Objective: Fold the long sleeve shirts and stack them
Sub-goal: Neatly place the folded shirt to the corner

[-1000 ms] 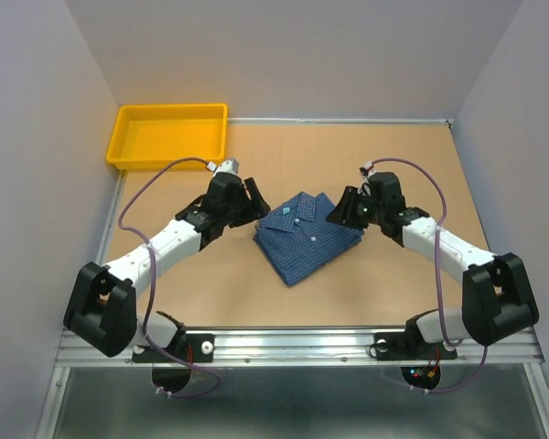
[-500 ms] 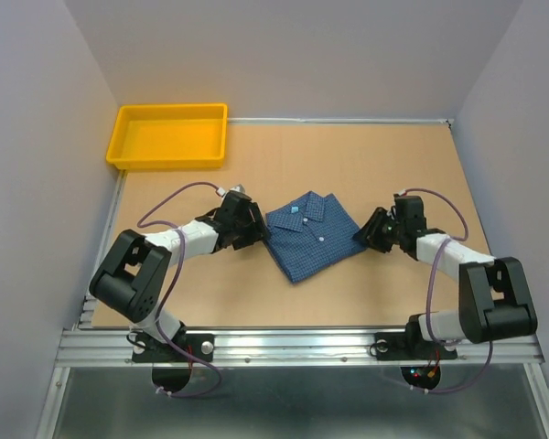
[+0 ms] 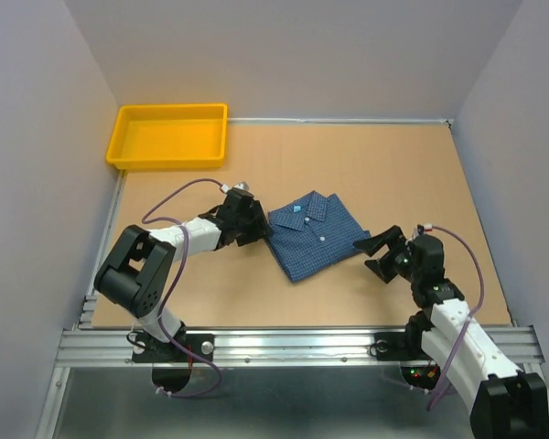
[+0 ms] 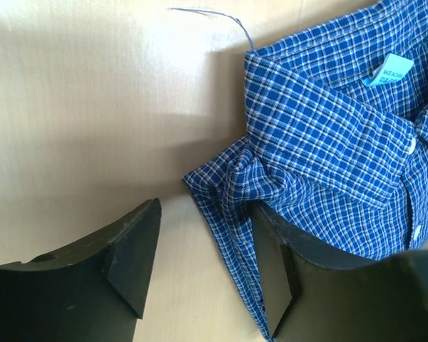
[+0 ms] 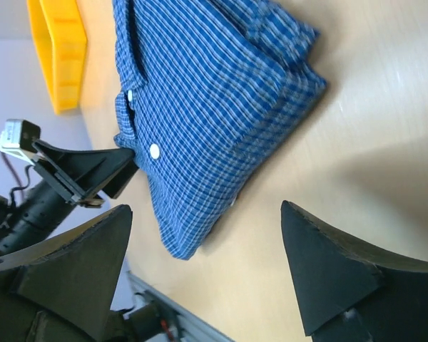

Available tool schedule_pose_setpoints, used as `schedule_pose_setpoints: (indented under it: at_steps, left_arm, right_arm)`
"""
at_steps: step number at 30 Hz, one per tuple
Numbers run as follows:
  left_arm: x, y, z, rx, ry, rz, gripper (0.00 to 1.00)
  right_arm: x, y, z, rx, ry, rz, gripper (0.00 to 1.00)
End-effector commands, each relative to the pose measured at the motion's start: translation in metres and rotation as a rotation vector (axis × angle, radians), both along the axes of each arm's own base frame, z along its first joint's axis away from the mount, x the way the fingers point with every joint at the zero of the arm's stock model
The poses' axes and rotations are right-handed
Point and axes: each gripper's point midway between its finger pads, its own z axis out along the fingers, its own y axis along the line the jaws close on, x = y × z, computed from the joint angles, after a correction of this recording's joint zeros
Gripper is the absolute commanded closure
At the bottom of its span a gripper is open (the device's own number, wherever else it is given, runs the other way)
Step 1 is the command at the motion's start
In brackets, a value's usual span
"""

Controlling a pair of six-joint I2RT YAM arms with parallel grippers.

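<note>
I will grab the blue checked shirt's folded near edge (image 3: 332,264) (image 5: 251,168), opposite the collar, with my right gripper next. Then the shirt can be stacked folded, with its collar leading.
The blue checked long sleeve shirt (image 3: 316,234) lies folded on the table, collar toward the far side, buttons up. My left gripper (image 3: 262,229) is open at the shirt's left edge. In the left wrist view (image 4: 207,267) a loose corner of the shirt (image 4: 328,128) lies between the fingers, against the right finger (image 4: 274,274). My right gripper (image 3: 374,254) is open and empty. In the right wrist view (image 5: 203,274) the shirt (image 5: 214,92) lies ahead of the wide-open fingers.
A yellow tray (image 3: 169,135) stands at the far left corner; it also shows in the right wrist view (image 5: 60,50). Grey walls close in the table on three sides. A metal rail (image 3: 293,343) runs along the near edge.
My right arm has drawn back toward the near edge, away from the shirt. The left gripper has come down to the shirt's left edge. The shirt has shifted slightly right.
</note>
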Motion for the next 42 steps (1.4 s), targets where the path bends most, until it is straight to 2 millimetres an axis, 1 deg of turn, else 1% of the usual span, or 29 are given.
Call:
schedule_pose_setpoints:
  at_steps: [1,2,3,4,5,6,10,11,12,13,16,17,20,22,25,26,27,29,30,32,33,35,36,37,38,39,40,41,42]
  left_arm:
    - [0.002,-0.021,0.013,-0.060,-0.033,-0.039,0.37]
    - [0.003,-0.024,0.015,-0.069,-0.037,-0.042,0.38]
    - [0.001,-0.027,0.013,-0.074,-0.030,-0.045,0.38]
    - [0.000,-0.034,0.015,-0.092,-0.032,-0.059,0.38]
    - [-0.002,-0.037,0.014,-0.108,-0.021,-0.055,0.38]
    - [0.000,-0.043,0.013,-0.126,-0.023,-0.057,0.38]
    - [0.000,-0.067,0.013,-0.198,-0.008,-0.078,0.39]
    - [0.000,-0.071,0.014,-0.209,-0.006,-0.082,0.40]
    - [0.002,-0.079,0.016,-0.227,-0.010,-0.085,0.40]
    - [0.003,-0.082,0.020,-0.241,-0.015,-0.086,0.40]
    - [0.005,-0.090,0.027,-0.272,-0.023,-0.087,0.40]
    - [0.004,-0.092,0.030,-0.281,-0.024,-0.091,0.40]
    - [-0.001,-0.093,0.035,-0.312,-0.025,-0.096,0.40]
    - [-0.007,-0.088,0.035,-0.310,-0.022,-0.095,0.38]
    - [-0.012,-0.072,0.035,-0.286,-0.033,-0.061,0.32]
    - [-0.010,-0.063,0.034,-0.275,-0.041,-0.042,0.27]
    - [-0.011,-0.052,0.036,-0.263,-0.047,-0.023,0.25]
    - [-0.015,-0.041,0.038,-0.236,-0.053,-0.011,0.20]
    - [-0.017,-0.028,0.041,-0.211,-0.056,0.001,0.18]
    - [-0.016,-0.013,0.047,-0.184,-0.080,0.032,0.17]
    - [-0.015,-0.002,0.061,-0.184,-0.122,0.042,0.17]
    - [-0.015,0.019,0.068,-0.142,-0.147,0.076,0.17]
    - [-0.009,0.031,0.089,-0.144,-0.201,0.103,0.17]
    - [-0.013,0.044,0.087,-0.087,-0.197,0.100,0.17]
    - [-0.010,0.057,0.094,-0.052,-0.224,0.127,0.18]
    - [-0.008,0.063,0.113,-0.055,-0.267,0.129,0.18]
    - [-0.005,0.084,0.114,-0.004,-0.268,0.175,0.18]
    - [-0.003,0.094,0.121,0.023,-0.289,0.170,0.19]
    - [-0.003,0.102,0.133,0.028,-0.314,0.177,0.19]
  right_arm:
    - [-0.007,0.008,0.001,0.152,0.018,-0.068,0.09]
    - [-0.009,0.011,0.002,0.164,0.007,-0.060,0.09]
    - [-0.013,0.013,-0.006,0.171,0.029,-0.060,0.08]
    - [-0.014,0.014,-0.009,0.184,0.040,-0.066,0.08]
    - [-0.012,0.017,-0.008,0.195,0.026,-0.060,0.08]
    - [-0.017,0.021,-0.019,0.193,0.067,-0.050,0.08]
    - [-0.018,0.027,-0.037,0.198,0.111,-0.075,0.07]
    - [-0.014,0.029,-0.031,0.219,0.076,-0.078,0.07]
    - [-0.014,0.031,-0.038,0.224,0.102,-0.093,0.08]
    - [-0.013,0.032,-0.038,0.228,0.100,-0.099,0.08]
    - [-0.012,0.036,-0.045,0.213,0.115,-0.110,0.08]
    - [-0.011,0.038,-0.044,0.216,0.110,-0.109,0.08]
    - [-0.005,0.040,-0.044,0.224,0.108,-0.150,0.09]
    - [-0.002,0.038,-0.045,0.235,0.113,-0.188,0.11]
    - [0.007,0.035,-0.044,0.232,0.109,-0.232,0.17]
    - [0.009,0.035,-0.044,0.233,0.114,-0.237,0.19]
    - [0.011,0.036,-0.044,0.236,0.123,-0.240,0.25]
    - [0.015,0.038,-0.044,0.234,0.127,-0.242,0.30]
    - [0.016,0.039,-0.045,0.233,0.133,-0.241,0.34]
    - [0.022,0.041,-0.041,0.240,0.123,-0.243,0.35]
    - [0.023,0.042,-0.042,0.240,0.125,-0.244,0.39]
    - [0.031,0.039,-0.041,0.229,0.113,-0.273,0.46]
    - [0.033,0.039,-0.040,0.232,0.107,-0.276,0.57]
    - [0.037,0.037,-0.039,0.230,0.099,-0.296,0.64]
    - [0.039,0.035,-0.038,0.230,0.093,-0.310,0.71]
    - [0.044,0.035,-0.033,0.236,0.080,-0.321,0.84]
    - [0.048,0.034,-0.031,0.231,0.068,-0.330,0.91]
    - [0.053,0.031,-0.031,0.216,0.057,-0.353,0.96]
    - [0.061,0.032,-0.024,0.213,0.036,-0.357,0.99]
